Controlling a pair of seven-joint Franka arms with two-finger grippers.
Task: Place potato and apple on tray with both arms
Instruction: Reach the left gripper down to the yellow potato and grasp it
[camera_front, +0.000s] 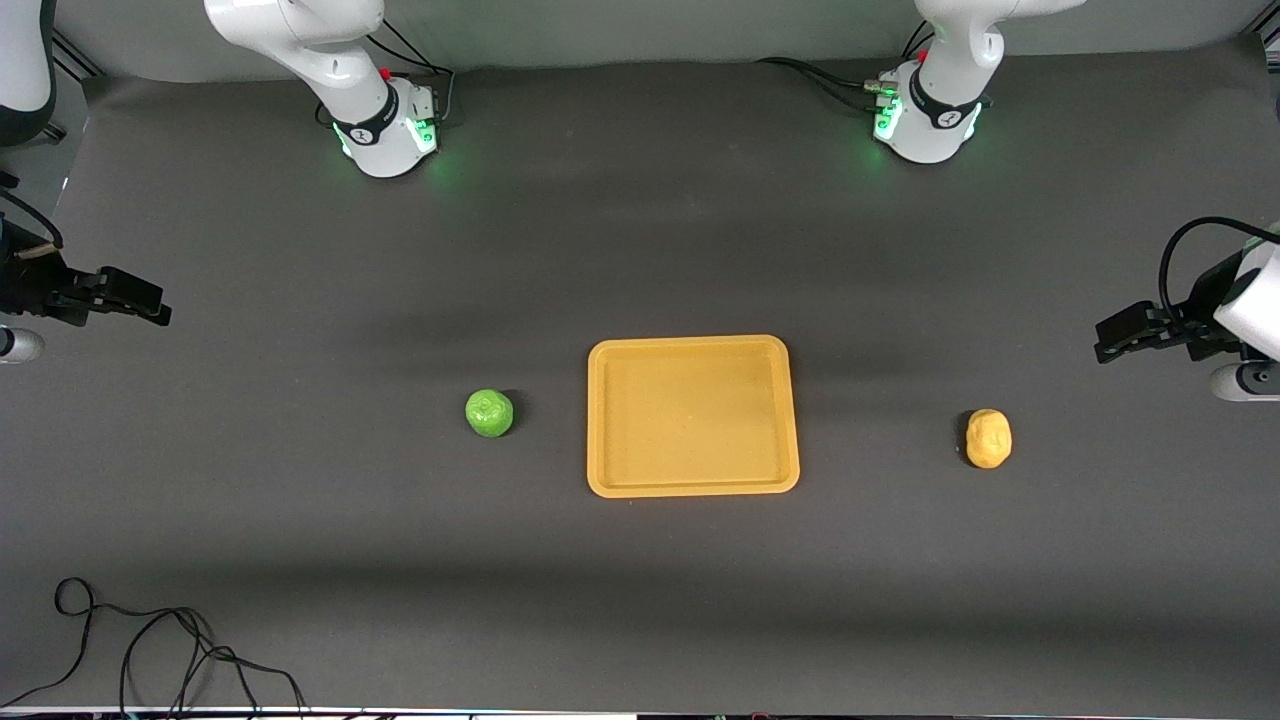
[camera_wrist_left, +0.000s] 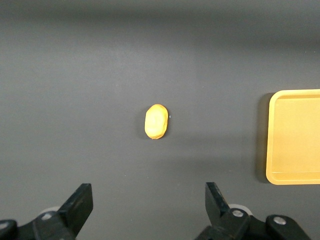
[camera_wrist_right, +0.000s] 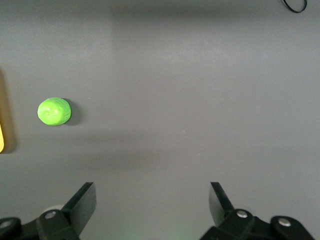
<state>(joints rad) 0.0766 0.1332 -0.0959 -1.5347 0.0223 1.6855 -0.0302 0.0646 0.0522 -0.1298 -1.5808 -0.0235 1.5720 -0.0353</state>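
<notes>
The yellow-orange potato needs to go on the tray (camera_front: 692, 487), so my left gripper should next grab the potato around its rounded body (camera_front: 988, 438).
The orange-yellow tray (camera_front: 692, 487) lies flat mid-table. The green apple (camera_front: 489, 412) sits on the mat beside it, toward the right arm's end. The yellow-orange potato (camera_front: 988, 438) sits on the mat beside it, toward the left arm's end. My left gripper (camera_front: 1108, 340) hovers open and empty over bare mat at the left arm's end. Its wrist view shows its open gripper (camera_wrist_left: 149, 200), the potato (camera_wrist_left: 156, 121) and the tray's end (camera_wrist_left: 295, 177). My right gripper (camera_front: 155, 303) hovers open and empty over bare mat at the right arm's end. Its wrist view shows its open gripper (camera_wrist_right: 152, 200) and the apple (camera_wrist_right: 54, 111).
The dark grey mat (camera_front: 640, 600) covers the table. A black cable (camera_front: 150, 650) loops on it at the corner nearest the front camera at the right arm's end, and shows in the right wrist view (camera_wrist_right: 295, 5). The arm bases (camera_front: 385, 125) (camera_front: 925, 115) stand farthest from the front camera.
</notes>
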